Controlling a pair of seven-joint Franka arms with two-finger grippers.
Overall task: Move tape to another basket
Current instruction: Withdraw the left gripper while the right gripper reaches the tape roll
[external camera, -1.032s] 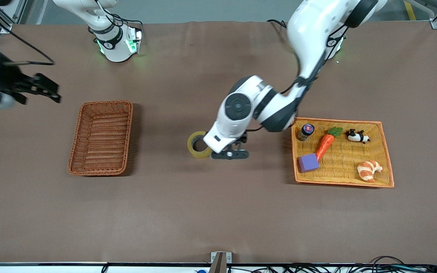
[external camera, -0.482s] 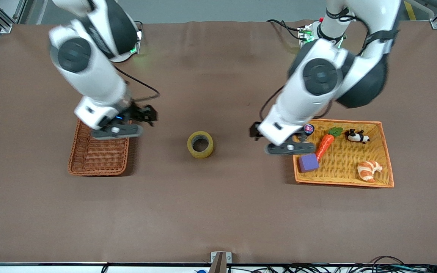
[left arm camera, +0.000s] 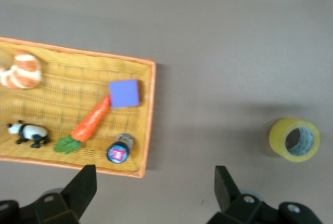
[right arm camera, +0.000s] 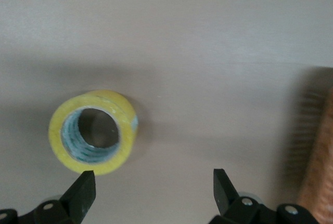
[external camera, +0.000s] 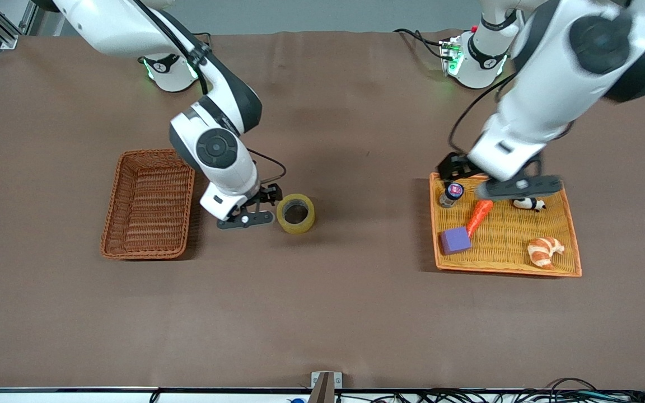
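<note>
Next, my right gripper grasps the tape by the side of its ring (external camera: 281, 215) to move it into the reddish-brown wicker basket (external camera: 149, 202).
The tape (external camera: 296, 213), a yellowish roll with a grey core, lies flat on the brown table between the two baskets. It also shows in the right wrist view (right arm camera: 93, 131) and the left wrist view (left arm camera: 294, 140). The reddish-brown wicker basket (external camera: 149, 202) stands empty toward the right arm's end; its edge shows in the right wrist view (right arm camera: 318, 156). My right gripper (external camera: 266, 197) (right arm camera: 153, 190) is open and empty, low beside the tape on the basket's side, not touching it. My left gripper (external camera: 454, 166) (left arm camera: 155, 186) is open and empty over the far edge of the orange tray.
The orange-yellow woven tray (external camera: 571, 246) (left arm camera: 148, 115) toward the left arm's end holds a croissant toy (external camera: 545, 251), a purple block (external camera: 455, 240), a carrot (external camera: 479, 215), a panda figure (external camera: 529, 204) and a small bottle (external camera: 451, 193).
The right arm has swung from over the wicker basket to beside the tape. The left arm has drawn back from the tape to over the orange tray. The tape has not moved.
</note>
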